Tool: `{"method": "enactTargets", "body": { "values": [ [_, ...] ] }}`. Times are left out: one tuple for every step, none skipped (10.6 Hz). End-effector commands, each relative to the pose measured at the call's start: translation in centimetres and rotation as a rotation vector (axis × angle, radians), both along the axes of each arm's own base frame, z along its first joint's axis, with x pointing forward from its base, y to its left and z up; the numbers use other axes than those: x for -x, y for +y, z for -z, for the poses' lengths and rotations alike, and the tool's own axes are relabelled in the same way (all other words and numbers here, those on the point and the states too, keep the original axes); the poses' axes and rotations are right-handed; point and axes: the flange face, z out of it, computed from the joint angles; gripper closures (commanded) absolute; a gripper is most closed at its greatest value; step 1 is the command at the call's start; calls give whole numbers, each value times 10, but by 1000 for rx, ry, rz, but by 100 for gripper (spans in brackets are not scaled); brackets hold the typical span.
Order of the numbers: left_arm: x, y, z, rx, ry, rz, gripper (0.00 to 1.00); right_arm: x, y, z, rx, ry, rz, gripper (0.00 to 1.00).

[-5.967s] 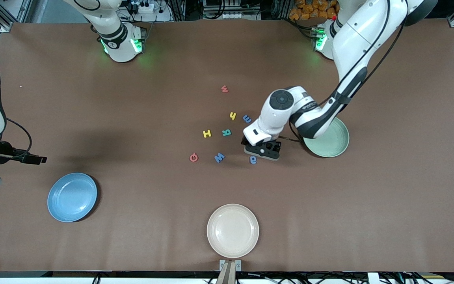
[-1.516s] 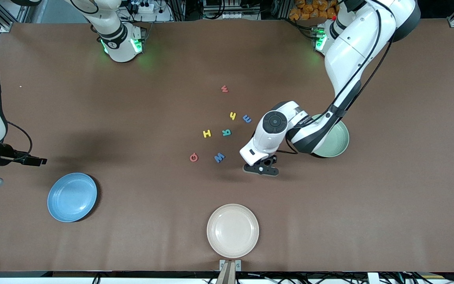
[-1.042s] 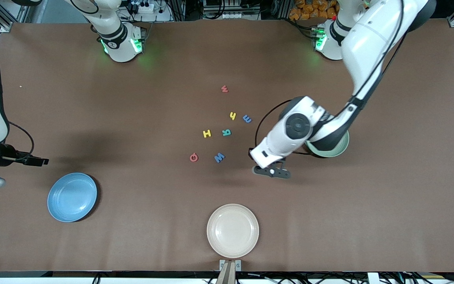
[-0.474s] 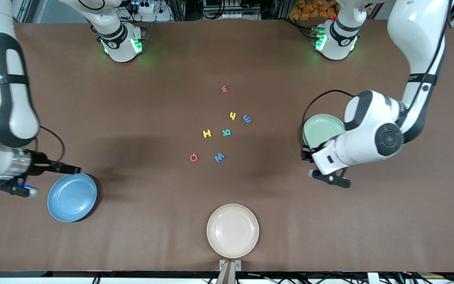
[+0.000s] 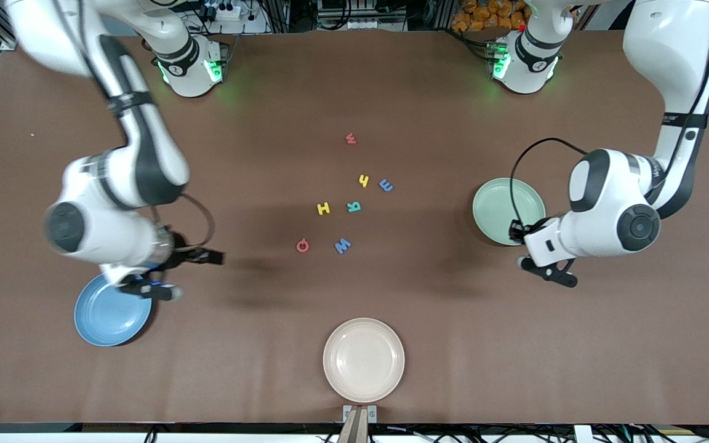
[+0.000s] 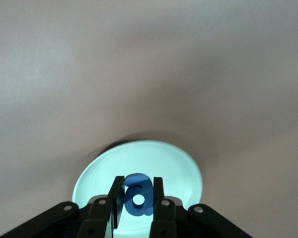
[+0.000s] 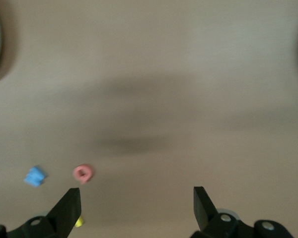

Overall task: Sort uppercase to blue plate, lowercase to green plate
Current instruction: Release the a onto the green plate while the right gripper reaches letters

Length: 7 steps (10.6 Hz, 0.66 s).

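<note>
The blue letter is high above the green plate in the left wrist view, so it needs to go about 10 cm across, toward the middle of the plate, and come down about 8 cm before my left gripper releases it.
My left gripper (image 5: 549, 272) is shut on the rounded blue lowercase letter (image 6: 138, 199) and holds it in the air at the rim of the green plate (image 5: 502, 209), which also shows in the left wrist view (image 6: 181, 168). My right gripper (image 5: 152, 289) is open and empty (image 7: 135, 198), over the rim of the blue plate (image 5: 108, 314). On the table's middle lie red w (image 5: 351, 138), yellow h (image 5: 364, 180), blue three-pronged m (image 5: 385, 184), yellow H (image 5: 324, 208), teal R (image 5: 354, 207), red ring Q (image 5: 303, 246) and blue M (image 5: 343, 246).
A cream-white plate (image 5: 364, 360) sits near the table's front edge, nearer the camera than the letters. The right wrist view shows the red ring (image 7: 83, 173) and blue M (image 7: 35, 176) ahead of its fingers.
My left gripper closed on the rounded blue letter, lifted it from the cluster and carried it to the green plate. My right arm swung in from the table's end to over the blue plate.
</note>
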Motion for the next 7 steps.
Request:
{"method": "enactTargets", "body": {
  "values": [
    [36,14,7,4,-44,-13,91,25,70,8,30,-5,-103,0],
    [47,23,20,-4,-57,-32,91,40,101,17,63,-6,-185,0],
    [58,27,33,-6,-63,-52,91,50,120,32,109,-12,-252,0],
    [78,30,45,-8,-66,-66,91,59,144,46,116,-34,-322,0],
    [94,33,51,-16,-91,-70,91,67,165,62,109,-53,-380,0],
    [99,36,58,-19,-90,-76,90,78,188,76,104,-72,-433,0],
    [101,34,66,-21,-76,-77,84,90,212,88,92,-104,-476,0]
  ]
}}
